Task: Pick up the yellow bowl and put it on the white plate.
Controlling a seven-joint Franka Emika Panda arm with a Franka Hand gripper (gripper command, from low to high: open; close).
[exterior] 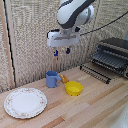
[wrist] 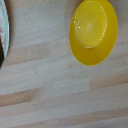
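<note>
The yellow bowl needs to go over to the white plate point(exterior: 25, 102), so my gripper should next grab the bowl by its rim point(exterior: 73, 82).
The yellow bowl point(exterior: 74, 88) sits upright on the wooden table, just to the exterior view's right of the blue mug. It also shows from above in the wrist view point(wrist: 93, 31), empty. My gripper point(exterior: 61, 51) hangs high above the table, over the mug and the bowl, with its short dark fingers apart and nothing between them. The white plate point(exterior: 25, 102) with a faint floral rim lies flat at the exterior view's left front; only a sliver of its rim point(wrist: 3, 30) shows in the wrist view. A dark fingertip shows at the left edge of the wrist view.
A blue mug point(exterior: 52, 79) with a handle stands behind the plate. A small orange item point(exterior: 64, 78) lies between mug and bowl. A dark toaster oven point(exterior: 113, 56) with a wire rack stands at the exterior view's right back. A woven screen forms the backdrop.
</note>
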